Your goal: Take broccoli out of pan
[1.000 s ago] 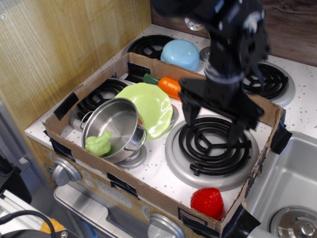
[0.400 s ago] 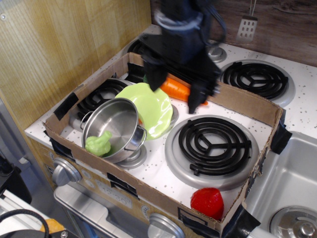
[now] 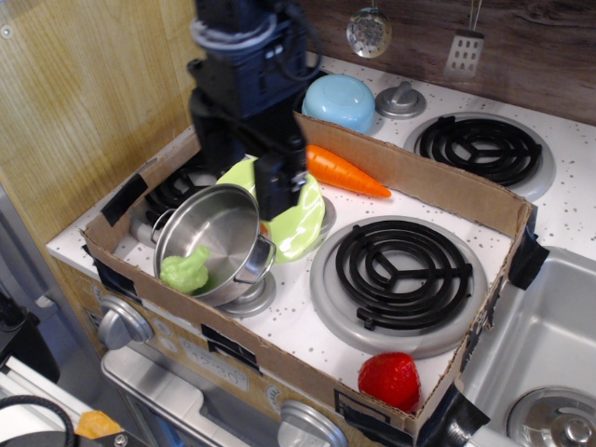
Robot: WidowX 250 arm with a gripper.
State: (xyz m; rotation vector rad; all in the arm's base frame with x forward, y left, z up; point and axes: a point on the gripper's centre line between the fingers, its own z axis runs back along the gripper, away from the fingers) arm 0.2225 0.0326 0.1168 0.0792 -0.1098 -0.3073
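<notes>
My gripper is going to grab the broccoli next by its short stem, to take it out of the pan.
The broccoli, a small pale lime-green lumpy floret, lies in the front-left part of the pan, a shiny steel pot tilted on the front-left burner. My gripper hangs open just behind the pan's far rim, its two black fingers pointing down over the light-green plate. The gripper holds nothing and is apart from the broccoli.
A cardboard tray wall rings the stove area. An orange carrot lies behind the plate, a light-blue bowl sits at the back, a red strawberry-like toy sits in the front right corner. A wooden wall stands left, a sink right.
The arm has swept from the right burner leftward across the tray to behind the pan. The broccoli and pan have not moved.
</notes>
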